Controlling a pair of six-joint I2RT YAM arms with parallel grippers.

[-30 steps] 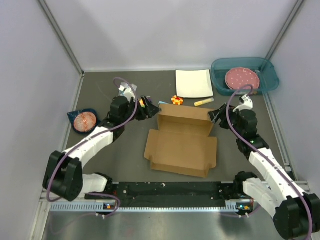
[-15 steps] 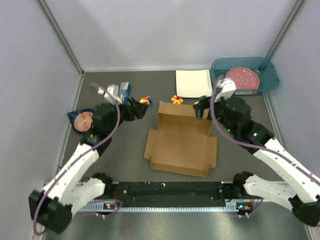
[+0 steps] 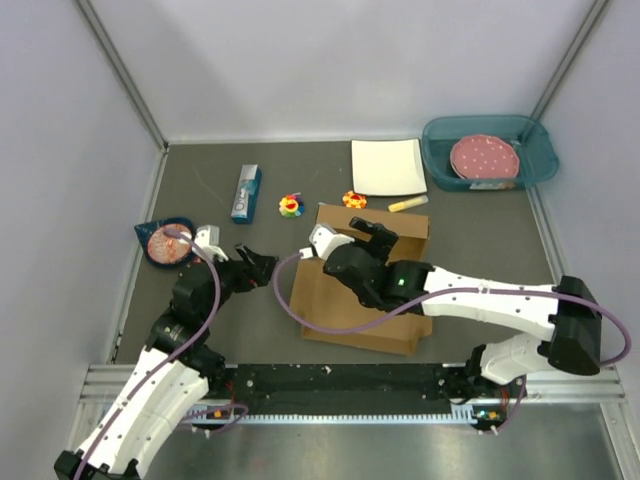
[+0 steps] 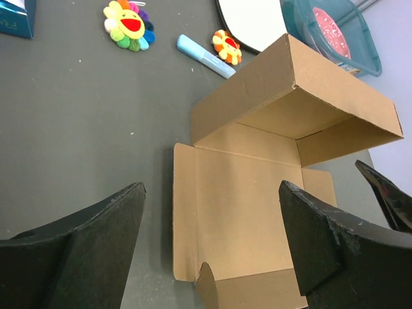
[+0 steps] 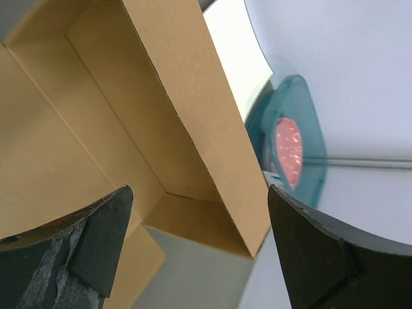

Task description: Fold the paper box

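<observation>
I need to grab the free edge of the paper box's raised tray part next with my right gripper, to turn the box (image 3: 345, 300) around for folding.
The paper box (image 3: 345, 300) is brown corrugated cardboard, lying open mid-table with its far lid section standing up as a three-sided wall (image 3: 412, 225). My right gripper (image 3: 378, 232) is open and empty; its arm reaches across the box base and the jaws face the raised lid. In the right wrist view (image 5: 199, 251) the lid (image 5: 193, 116) stands between the spread fingers. My left gripper (image 3: 266, 264) is open and empty, just left of the box's left edge. In the left wrist view (image 4: 212, 244) the box base (image 4: 251, 206) and left flap lie between the fingers.
A white square plate (image 3: 388, 167) and a teal tray (image 3: 528, 160) holding a pink plate stand at the back right. A blue carton (image 3: 246, 193), two flower toys (image 3: 291, 206) (image 3: 354, 200) and a yellow marker (image 3: 407, 204) lie behind the box. A dark bowl (image 3: 165, 242) sits far left.
The right arm swung left over the box base. The left arm drew back from the box's back left corner toward the front left. The box itself has not visibly moved.
</observation>
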